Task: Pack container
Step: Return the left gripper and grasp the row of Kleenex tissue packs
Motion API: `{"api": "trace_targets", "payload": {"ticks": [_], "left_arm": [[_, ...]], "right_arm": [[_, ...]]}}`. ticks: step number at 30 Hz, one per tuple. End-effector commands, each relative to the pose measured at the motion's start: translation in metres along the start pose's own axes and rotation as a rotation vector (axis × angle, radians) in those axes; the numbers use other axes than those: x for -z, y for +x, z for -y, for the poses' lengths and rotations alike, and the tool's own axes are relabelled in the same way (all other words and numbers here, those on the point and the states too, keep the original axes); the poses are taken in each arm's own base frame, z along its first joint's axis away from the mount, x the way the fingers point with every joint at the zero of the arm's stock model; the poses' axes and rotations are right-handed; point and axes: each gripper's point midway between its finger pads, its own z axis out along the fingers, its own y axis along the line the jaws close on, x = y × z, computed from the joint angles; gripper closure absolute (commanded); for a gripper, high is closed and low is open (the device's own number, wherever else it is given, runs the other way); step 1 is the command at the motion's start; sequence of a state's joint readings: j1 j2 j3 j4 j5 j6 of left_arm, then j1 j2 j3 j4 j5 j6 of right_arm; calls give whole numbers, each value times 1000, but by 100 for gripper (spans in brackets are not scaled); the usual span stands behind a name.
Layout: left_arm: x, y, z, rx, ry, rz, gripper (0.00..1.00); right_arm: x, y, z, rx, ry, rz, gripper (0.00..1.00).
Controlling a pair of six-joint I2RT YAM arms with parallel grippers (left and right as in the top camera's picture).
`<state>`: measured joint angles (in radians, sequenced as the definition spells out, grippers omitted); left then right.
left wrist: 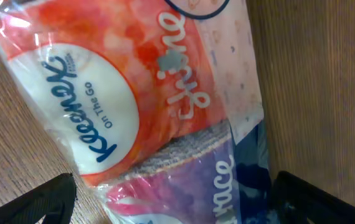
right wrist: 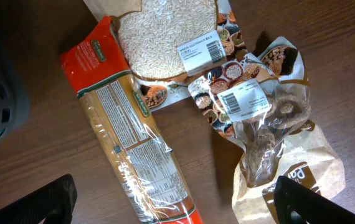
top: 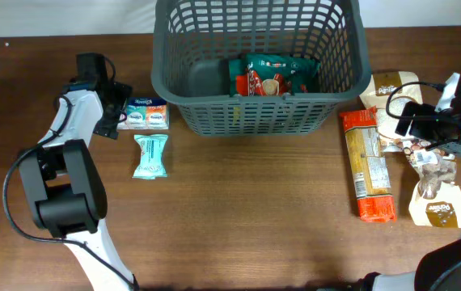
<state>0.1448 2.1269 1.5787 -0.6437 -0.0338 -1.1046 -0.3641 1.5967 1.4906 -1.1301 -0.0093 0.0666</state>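
Next, my left gripper grabs the tissue pack (left wrist: 103, 99) by its purple end (left wrist: 176, 194), as that end lies between its open fingers.
The container (top: 255, 113) is a dark grey lattice basket at the back centre, holding green Nescafé (top: 277, 67) packaging with red printing (top: 248, 82). My left gripper (top: 119, 111) is open at the left. In the left wrist view its fingers (left wrist: 177, 208) straddle a Kleenex tissue pack (left wrist: 103, 99), which also shows in the overhead view (top: 146, 115). My right gripper (top: 406, 118) is open and empty, hovering over groceries on the right. In the right wrist view its fingers (right wrist: 177, 205) span an orange spaghetti pack (right wrist: 134, 143) and a brown paper bag (right wrist: 277, 149).
A teal packet (top: 150, 155) lies in front of the tissue pack. The spaghetti pack (top: 368, 166) lies lengthwise to the right of the basket. A rice bag (top: 392, 87) (right wrist: 165, 37) and brown paper bags (top: 437, 194) lie beside it near the right edge.
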Motion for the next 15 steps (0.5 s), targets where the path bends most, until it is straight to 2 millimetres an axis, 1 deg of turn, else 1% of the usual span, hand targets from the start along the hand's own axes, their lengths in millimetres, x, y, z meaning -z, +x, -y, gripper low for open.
{"api": "trace_targets", "payload": {"ticks": [1, 5, 8, 9, 11, 12, 13, 14, 15], "left_arm": [[-17, 0, -11, 15, -35, -3, 4], [-26, 0, -14, 18, -44, -6, 4], [-31, 1, -17, 19, -55, -11, 11], [-32, 1, -18, 19, -57, -12, 18], [-33, 1, -19, 20, -60, -13, 22], [-34, 1, -19, 20, -62, -14, 27], [-34, 2, -19, 19, -61, -17, 38], [-34, 2, -19, 19, -62, -19, 47], [-34, 3, -19, 19, -60, -25, 60]], "right_arm": [[1, -5, -1, 3, -8, 9, 1], [1, -5, -1, 3, -8, 9, 1], [1, -5, -1, 3, -8, 9, 1], [1, -5, 0, 3, -8, 9, 1], [1, -5, -1, 3, -8, 9, 1], [1, -5, -1, 3, -8, 9, 1], [1, -5, -1, 3, -8, 9, 1], [1, -5, -1, 3, -8, 9, 1], [1, -5, 0, 3, -8, 9, 1]]}}
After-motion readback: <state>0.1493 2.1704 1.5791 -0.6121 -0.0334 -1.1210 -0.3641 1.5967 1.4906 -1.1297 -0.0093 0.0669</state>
